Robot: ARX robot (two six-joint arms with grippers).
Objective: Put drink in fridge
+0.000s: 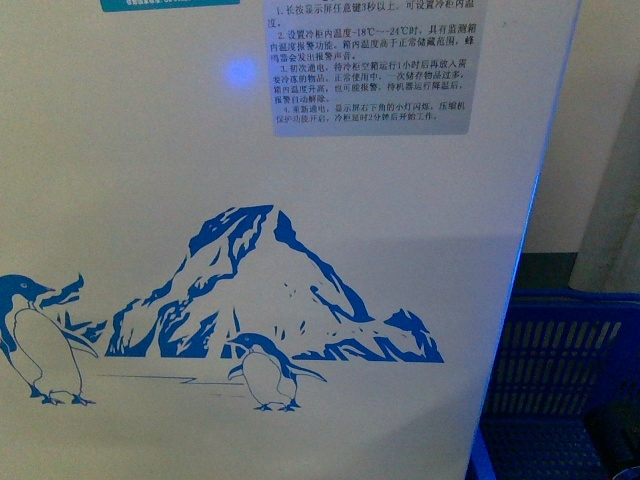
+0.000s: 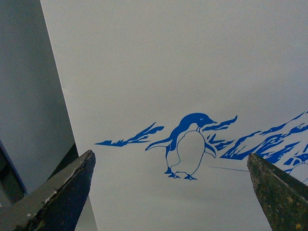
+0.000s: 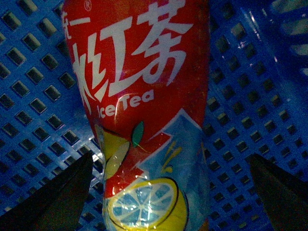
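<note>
My right gripper is to grab the Ice Tea bottle (image 3: 134, 72) next by its lemon-printed lower body (image 3: 147, 202), so that it can put the drink in the fridge.
The fridge (image 1: 300, 300) fills the front view: its white side wall with a blue mountain and penguins print and a text sticker. The same wall with a penguin shows in the left wrist view (image 2: 192, 96). My left gripper (image 2: 171, 192) is open and empty, close to that wall. The drink (image 3: 139, 110), a red Ice Tea bottle with a lemon picture, lies in the blue mesh crate (image 3: 250, 120). My right gripper (image 3: 173, 197) is open, its fingers on either side of the bottle, apart from it. The fridge lid and baskets are out of view.
The blue plastic mesh crate (image 1: 560, 390) stands at the fridge's right side in the front view. A grey cabinet side (image 2: 24, 96) stands beside the fridge in the left wrist view. A pale wall (image 1: 600, 130) is behind the crate.
</note>
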